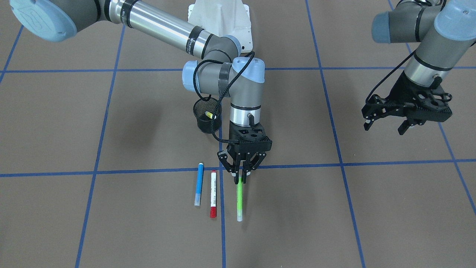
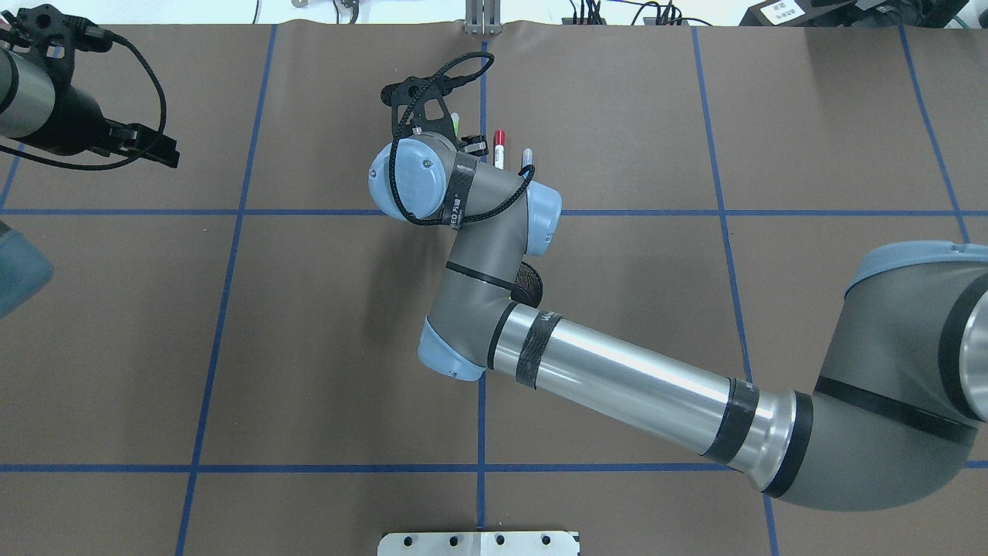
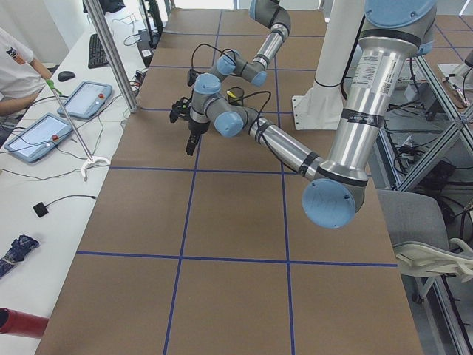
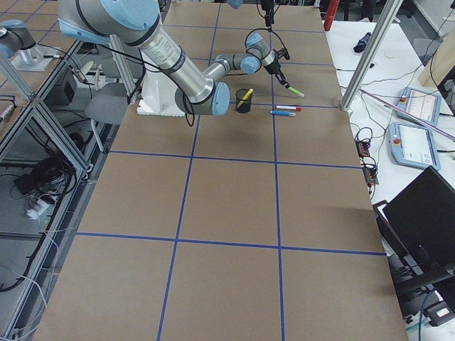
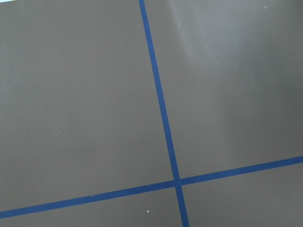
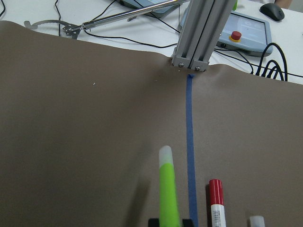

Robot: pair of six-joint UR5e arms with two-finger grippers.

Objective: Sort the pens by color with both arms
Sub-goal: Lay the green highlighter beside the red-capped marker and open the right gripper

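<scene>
The lime green pen is level over the table beside the white pen, so my right gripper needs to open its fingers.
My right gripper is shut on the near end of the lime green pen, which points toward the table's far edge. The right wrist view shows the green pen gripped at the bottom edge. The white pen with red cap and the blue pen lie side by side on the table just beside it. The yellow pen stands inside the black mesh cup. My left gripper is open and empty, raised well off to the side.
Blue tape lines cross the brown table cover. The white robot base stands behind the cup. An aluminium post and operator tablets lie beyond the table's far edge.
</scene>
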